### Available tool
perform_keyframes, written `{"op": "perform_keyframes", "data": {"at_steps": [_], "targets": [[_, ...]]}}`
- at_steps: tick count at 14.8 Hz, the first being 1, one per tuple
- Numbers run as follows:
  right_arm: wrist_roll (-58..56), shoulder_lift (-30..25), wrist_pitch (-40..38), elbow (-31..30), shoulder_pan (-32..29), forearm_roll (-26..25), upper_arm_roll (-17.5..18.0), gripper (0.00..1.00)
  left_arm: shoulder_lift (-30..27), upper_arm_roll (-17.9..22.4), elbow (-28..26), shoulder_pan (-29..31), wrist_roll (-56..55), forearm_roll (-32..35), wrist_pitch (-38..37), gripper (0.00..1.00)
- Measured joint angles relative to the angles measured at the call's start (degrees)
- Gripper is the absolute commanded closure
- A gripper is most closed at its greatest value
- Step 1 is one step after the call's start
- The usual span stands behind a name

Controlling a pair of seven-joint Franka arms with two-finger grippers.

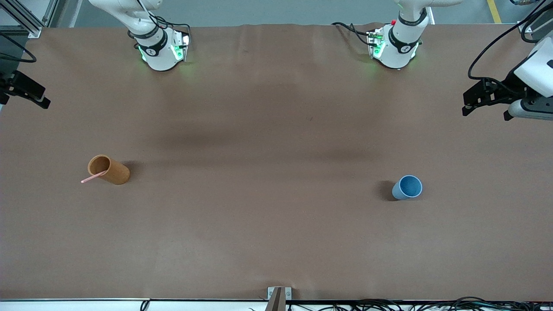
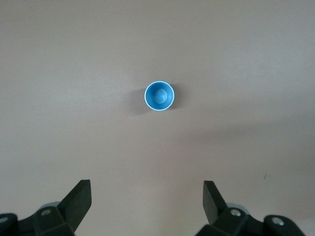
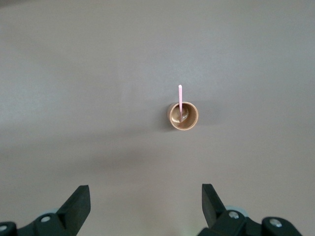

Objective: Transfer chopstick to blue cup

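I need to grab the small blue cup by its rim (image 1: 408, 176) with my left gripper next. The cup's opening then stays free to take in the chopstick (image 1: 91, 177).
A thin pink chopstick (image 1: 91, 177) stands in the taller orange-brown cup (image 1: 113, 170) toward the right arm's end of the table and leans out over its rim. The right wrist view shows the chopstick (image 3: 180, 101) and that cup (image 3: 183, 116) from above. The small blue cup (image 1: 408, 187) stands upright and empty toward the left arm's end; it also shows in the left wrist view (image 2: 159, 95). My left gripper (image 2: 146, 196) is open and empty, high over the table near that end (image 1: 479, 101). My right gripper (image 3: 145, 199) is open and empty, high at the other end (image 1: 30, 93).
A brown cloth (image 1: 276, 129) covers the table. Both arm bases stand along the table edge farthest from the front camera. A small metal bracket (image 1: 279, 293) sits at the table edge nearest that camera.
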Motion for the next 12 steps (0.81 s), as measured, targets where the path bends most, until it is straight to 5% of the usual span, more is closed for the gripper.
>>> {"op": "perform_keyframes", "data": {"at_steps": [7, 12], "targets": [[-4.55, -0.17, 0.87, -1.62, -0.68, 1.44, -0.17, 0.00, 0.70, 0.06, 0.01, 0.15, 0.03, 0.00, -0.03, 0.00], [-5.80, -0.18, 3.66, -3.44, -1.47, 2.00, -0.24, 0.00, 9.55, 0.59, -0.30, 2.68, 2.10, -0.74, 7.54, 0.00]]}}
